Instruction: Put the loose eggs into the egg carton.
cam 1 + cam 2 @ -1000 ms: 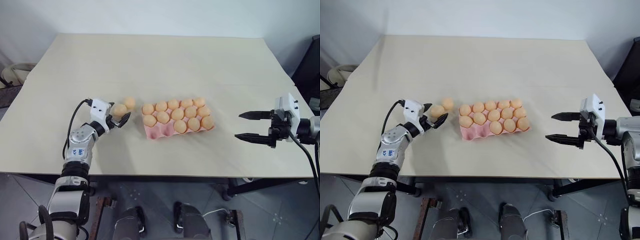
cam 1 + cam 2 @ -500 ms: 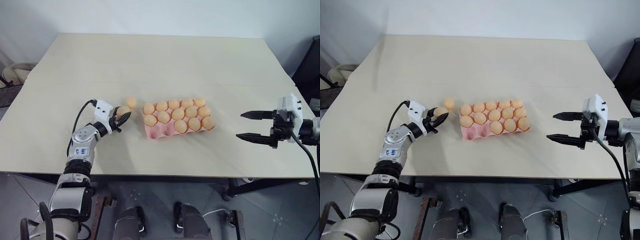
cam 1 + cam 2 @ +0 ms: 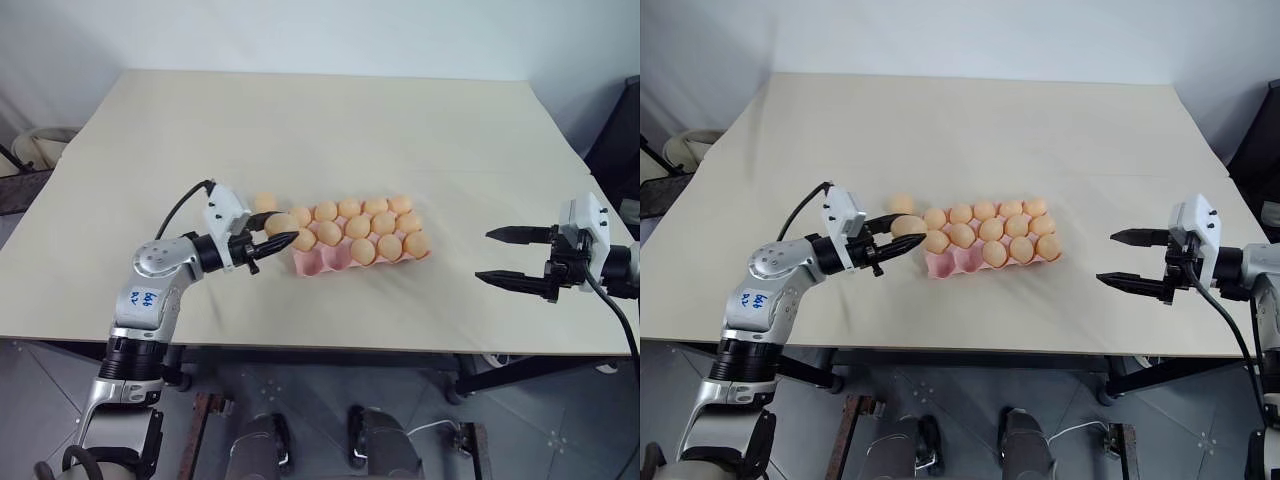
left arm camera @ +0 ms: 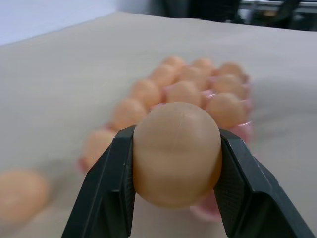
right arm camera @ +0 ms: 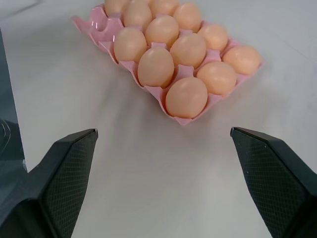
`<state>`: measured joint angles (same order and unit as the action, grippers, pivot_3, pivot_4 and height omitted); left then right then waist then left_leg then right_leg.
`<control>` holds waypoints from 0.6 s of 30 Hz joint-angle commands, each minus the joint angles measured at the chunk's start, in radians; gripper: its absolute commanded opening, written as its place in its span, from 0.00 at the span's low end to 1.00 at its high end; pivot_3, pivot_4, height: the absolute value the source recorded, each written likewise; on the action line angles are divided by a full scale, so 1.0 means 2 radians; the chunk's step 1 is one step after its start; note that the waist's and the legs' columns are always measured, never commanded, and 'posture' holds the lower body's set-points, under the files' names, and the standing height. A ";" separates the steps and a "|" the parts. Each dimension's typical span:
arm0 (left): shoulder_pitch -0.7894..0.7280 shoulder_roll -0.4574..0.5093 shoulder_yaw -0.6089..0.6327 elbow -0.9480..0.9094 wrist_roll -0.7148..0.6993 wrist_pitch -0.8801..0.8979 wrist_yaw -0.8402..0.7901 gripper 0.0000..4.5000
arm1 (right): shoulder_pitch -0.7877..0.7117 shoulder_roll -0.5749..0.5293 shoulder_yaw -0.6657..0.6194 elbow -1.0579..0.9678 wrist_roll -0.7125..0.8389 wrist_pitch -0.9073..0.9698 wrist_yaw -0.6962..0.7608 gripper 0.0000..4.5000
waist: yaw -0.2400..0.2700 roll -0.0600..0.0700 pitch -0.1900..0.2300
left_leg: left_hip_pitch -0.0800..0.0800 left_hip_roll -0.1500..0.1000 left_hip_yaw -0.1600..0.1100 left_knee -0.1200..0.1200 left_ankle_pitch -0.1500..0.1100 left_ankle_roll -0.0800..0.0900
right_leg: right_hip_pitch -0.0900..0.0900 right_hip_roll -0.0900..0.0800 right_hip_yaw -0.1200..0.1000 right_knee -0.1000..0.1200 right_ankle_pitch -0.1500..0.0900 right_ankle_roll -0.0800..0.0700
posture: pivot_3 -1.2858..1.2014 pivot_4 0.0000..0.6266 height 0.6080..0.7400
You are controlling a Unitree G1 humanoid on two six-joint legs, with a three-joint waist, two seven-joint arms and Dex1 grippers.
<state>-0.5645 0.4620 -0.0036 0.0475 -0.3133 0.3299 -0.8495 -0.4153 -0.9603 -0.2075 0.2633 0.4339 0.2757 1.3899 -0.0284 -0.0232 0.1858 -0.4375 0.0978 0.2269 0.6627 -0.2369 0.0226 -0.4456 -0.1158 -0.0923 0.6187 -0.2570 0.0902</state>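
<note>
The held egg [image 3: 281, 225] is still short of the carton's empty pink cups and would miss if the left gripper opened now, so the left gripper needs to move it toward them.
My left gripper [image 3: 279, 231] is shut on one of the loose eggs [image 4: 177, 153], a pale orange oval held level just above the table at the left end of the egg carton [image 3: 322, 262]. The carton is a pink tray with several eggs in its cups; its near-left cups show bare pink. Another loose egg [image 3: 264, 203] lies on the table just behind my left gripper, beside the carton's far-left corner. My right gripper [image 3: 484, 256] hovers open and empty, well to the right of the carton and pointing toward it.
The pale table [image 3: 330, 120] stretches wide behind the carton. Its front edge runs close under both arms. A dark object [image 3: 618, 130] stands off the right edge, and a chair-like thing [image 3: 25, 155] sits off the left.
My left gripper closed on the egg, lifted it off the table and carried it right to the carton's left end. The right gripper stayed put.
</note>
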 commanded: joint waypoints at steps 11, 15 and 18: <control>-0.096 -0.065 -0.088 0.130 0.052 -0.050 -0.038 0.41 | 0.056 -0.011 -0.059 -0.062 0.028 0.010 -0.024 1.00 | 0.000 0.000 0.000 | 0.000 0.000 -0.001 0.000 0.000 0.000 | 0.000 0.000 0.000 0.000 0.000 0.000 | 0.52 0.24 1.00; -0.102 -0.070 -0.089 0.142 0.056 -0.057 -0.042 0.41 | 0.082 -0.012 -0.075 -0.082 0.033 0.017 -0.033 1.00 | 0.000 0.000 0.000 | 0.000 0.000 -0.001 0.000 0.000 0.000 | 0.000 0.000 0.000 0.000 0.000 0.000 | 0.52 0.24 1.00; -0.105 -0.070 -0.091 0.149 0.061 -0.057 -0.044 0.41 | 0.092 -0.011 -0.082 -0.092 0.035 0.021 -0.039 1.00 | 0.000 0.000 0.000 | 0.000 0.000 -0.001 0.000 0.000 0.002 | 0.000 0.000 0.000 0.000 0.000 0.000 | 0.52 0.24 1.00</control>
<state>-0.7471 0.3241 -0.1843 0.3505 -0.1999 0.2325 -0.9307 -0.2351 -0.9615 -0.3279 0.1149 0.4839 0.3127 1.3224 -0.0287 -0.0232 0.1858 -0.4379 0.0975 0.2252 0.6638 -0.2379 0.0259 -0.4453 -0.1159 -0.0932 0.6193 -0.2572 0.0899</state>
